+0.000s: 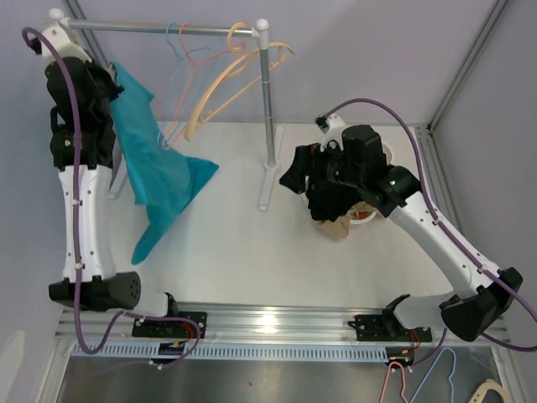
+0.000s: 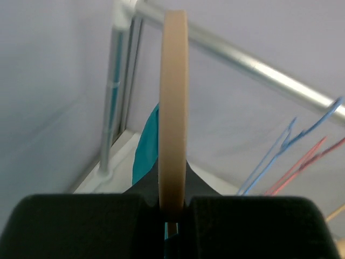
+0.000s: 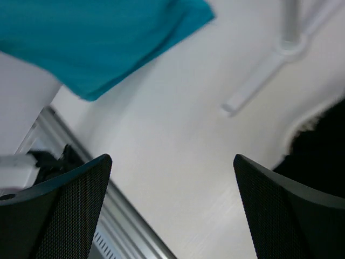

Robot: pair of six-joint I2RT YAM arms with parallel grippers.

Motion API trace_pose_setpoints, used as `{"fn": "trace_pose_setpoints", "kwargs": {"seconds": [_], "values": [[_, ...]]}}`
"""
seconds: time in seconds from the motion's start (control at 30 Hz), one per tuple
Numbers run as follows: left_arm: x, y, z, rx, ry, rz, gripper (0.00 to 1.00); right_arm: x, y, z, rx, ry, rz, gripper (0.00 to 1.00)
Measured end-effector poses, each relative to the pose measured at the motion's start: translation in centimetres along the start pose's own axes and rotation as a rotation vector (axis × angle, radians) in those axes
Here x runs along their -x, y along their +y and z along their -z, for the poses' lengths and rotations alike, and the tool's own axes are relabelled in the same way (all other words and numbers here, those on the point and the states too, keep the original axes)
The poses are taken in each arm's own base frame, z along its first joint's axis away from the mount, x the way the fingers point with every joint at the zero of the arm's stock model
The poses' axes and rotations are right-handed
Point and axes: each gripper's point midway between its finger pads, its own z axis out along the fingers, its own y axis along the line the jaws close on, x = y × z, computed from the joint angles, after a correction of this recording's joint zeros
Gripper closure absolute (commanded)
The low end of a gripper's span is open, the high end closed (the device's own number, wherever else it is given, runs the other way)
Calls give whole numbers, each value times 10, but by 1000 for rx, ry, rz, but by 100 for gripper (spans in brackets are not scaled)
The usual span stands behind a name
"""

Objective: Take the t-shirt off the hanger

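Note:
Next, my right gripper grabs the t-shirt [image 1: 159, 168] by its loose hem, away from the held beige hanger. Then I pull the t-shirt off.
The teal t-shirt [image 1: 159, 168] hangs from high at the left, its lower end trailing onto the white table [image 1: 243, 243]. My left gripper [image 1: 107, 84] is at its top edge, under the rack's left end. In the left wrist view that gripper [image 2: 173, 216] is shut on a beige hanger [image 2: 173, 108], whose thin curved part rises straight up between the pads; a strip of t-shirt [image 2: 144, 151] shows behind. The rest of the hanger is hidden. My right gripper [image 1: 312, 195] hovers over the table right of the rack post, open and empty [image 3: 172, 205], with the t-shirt's hem [image 3: 97, 43] ahead of it.
A metal clothes rack [image 1: 159, 29] spans the back, its right post [image 1: 267, 109] standing mid-table. Blue and pink wire hangers [image 1: 180, 75] and a beige hanger [image 1: 226, 80] hang on the bar. A brown item and white laundry basket [image 1: 357, 220] sit under my right arm. Spare hangers [image 1: 424, 378] lie at the near edge.

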Motion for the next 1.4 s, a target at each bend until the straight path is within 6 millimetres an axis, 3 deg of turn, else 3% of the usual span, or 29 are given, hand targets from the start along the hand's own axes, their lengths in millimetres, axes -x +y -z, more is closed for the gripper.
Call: {"fn": "trace_pose_setpoints", "kwargs": {"seconds": [0.1, 0.23, 0.5, 0.67, 0.9, 0.97, 1.07, 1.1, 1.3, 1.4], "values": [[-30, 21, 24, 79, 57, -6, 99, -9, 56, 2, 178, 28, 81, 0], [-63, 33, 60, 136, 121, -16, 99, -34, 118, 6, 396, 85, 156, 1], [-101, 11, 125, 120, 151, -75, 99, -87, 227, 7, 675, 172, 310, 1], [-98, 10, 133, 165, 124, -98, 99, -109, 267, 5, 781, 179, 360, 1], [-109, 12, 129, 214, 127, -142, 99, -108, 315, -15, 862, 156, 386, 1], [-114, 12, 127, 217, 128, -149, 99, -112, 321, -17, 867, 161, 391, 14], [-119, 12, 125, 216, 129, -158, 99, -116, 327, -22, 866, 161, 407, 72], [-120, 12, 124, 215, 130, -159, 99, -118, 328, -24, 864, 162, 412, 100], [-120, 4, 116, 206, 114, -161, 99, -123, 323, -29, 822, 174, 407, 100], [-131, -4, 103, 207, 132, -178, 99, -143, 305, -17, 782, 209, 397, 100]]}}
